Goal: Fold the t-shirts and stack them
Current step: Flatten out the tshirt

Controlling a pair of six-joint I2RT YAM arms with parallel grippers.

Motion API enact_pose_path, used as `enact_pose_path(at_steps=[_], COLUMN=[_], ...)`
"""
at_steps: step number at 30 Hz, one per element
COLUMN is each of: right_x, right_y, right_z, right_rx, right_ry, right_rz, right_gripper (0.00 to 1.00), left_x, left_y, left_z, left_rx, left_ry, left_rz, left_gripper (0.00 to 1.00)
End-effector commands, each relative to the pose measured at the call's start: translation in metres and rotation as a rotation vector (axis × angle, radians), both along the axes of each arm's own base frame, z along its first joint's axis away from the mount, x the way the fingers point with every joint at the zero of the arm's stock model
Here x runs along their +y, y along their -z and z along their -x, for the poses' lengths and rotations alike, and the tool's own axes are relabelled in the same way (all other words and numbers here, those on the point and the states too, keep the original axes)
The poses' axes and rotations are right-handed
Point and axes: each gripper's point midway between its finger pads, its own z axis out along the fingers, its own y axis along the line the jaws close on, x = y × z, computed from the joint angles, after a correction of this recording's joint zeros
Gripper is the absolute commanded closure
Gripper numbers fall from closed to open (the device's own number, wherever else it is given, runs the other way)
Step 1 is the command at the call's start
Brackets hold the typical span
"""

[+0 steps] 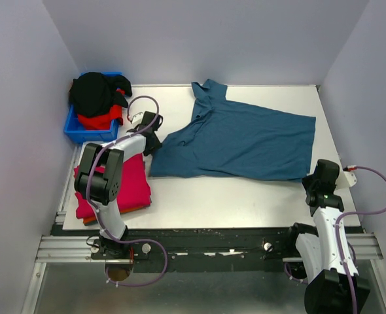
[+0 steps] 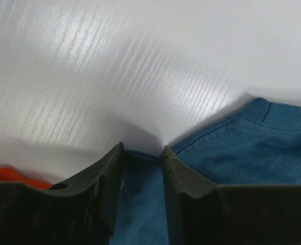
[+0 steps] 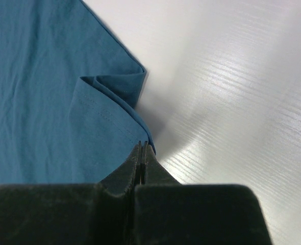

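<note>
My left gripper's parted fingers are on either side of the teal-blue t-shirt's raised corner, reaching past its edge toward the white tabletop, so it is time to close now.
The large teal-blue t-shirt point(image 1: 239, 140) lies spread across the table, collar toward the left. My left gripper point(image 1: 152, 135) is at its left corner; in the left wrist view its jaws point(image 2: 142, 153) are closed to a narrow gap filled with teal cloth point(image 2: 140, 204). My right gripper point(image 1: 323, 175) sits at the shirt's near right corner, with its fingers point(image 3: 143, 148) pressed together on the hem point(image 3: 115, 120). A folded crimson-pink shirt point(image 1: 124, 186) lies at the left on an orange one point(image 1: 118, 213). Black point(image 1: 93, 93) and red point(image 1: 100, 120) shirts fill the bin.
The small bright-blue plastic bin point(image 1: 75, 129) stands at the back left against the wall. Grey walls close in the table on three sides. A black rail point(image 1: 212, 242) runs along the near edge. Orange cloth point(image 2: 13, 176) shows at the left wrist view's lower left.
</note>
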Motion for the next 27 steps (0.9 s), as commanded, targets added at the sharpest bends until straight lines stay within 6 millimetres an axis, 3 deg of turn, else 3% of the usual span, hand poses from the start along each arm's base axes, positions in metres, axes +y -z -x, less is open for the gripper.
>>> enact_pose_path(at_steps=[1, 5, 8, 11, 14, 16, 21, 27], right_x=[-0.002, -0.001, -0.001, 0.004, 0.024, 0.028, 0.022, 0.018], right_y=[0.0, 0.0, 0.0, -0.006, -0.022, -0.027, -0.067, -0.115], right_z=[-0.001, -0.002, -0.001, -0.009, -0.042, -0.053, -0.077, -0.093], right_rx=[-0.008, -0.007, -0.005, -0.026, -0.105, -0.061, -0.03, -0.137], right_ry=[0.0, -0.003, -0.005, -0.044, -0.207, -0.227, -0.236, -0.242], right_rz=[0.006, 0.001, 0.003, -0.008, -0.048, -0.099, -0.102, -0.06], right_gripper=[0.99, 0.99, 0.99, 0.99, 0.99, 0.99, 0.99, 0.99], left_x=[0.0, -0.004, -0.01, -0.012, -0.013, -0.013, -0.01, -0.009], left_y=[0.015, 0.018, 0.014, -0.005, -0.032, -0.054, -0.103, -0.148], left_z=[0.027, 0.027, 0.021, 0.012, 0.001, -0.007, -0.022, -0.026], left_rx=[0.064, 0.064, 0.05, 0.001, -0.056, -0.09, -0.149, -0.242], left_ry=[0.001, 0.008, 0.036, 0.058, 0.064, 0.062, 0.05, 0.041], left_rz=[0.016, 0.039, 0.055, 0.059, 0.055, 0.052, 0.027, 0.043], left_gripper=[0.66, 1.0, 1.0, 1.0, 1.0, 1.0, 1.0, 1.0])
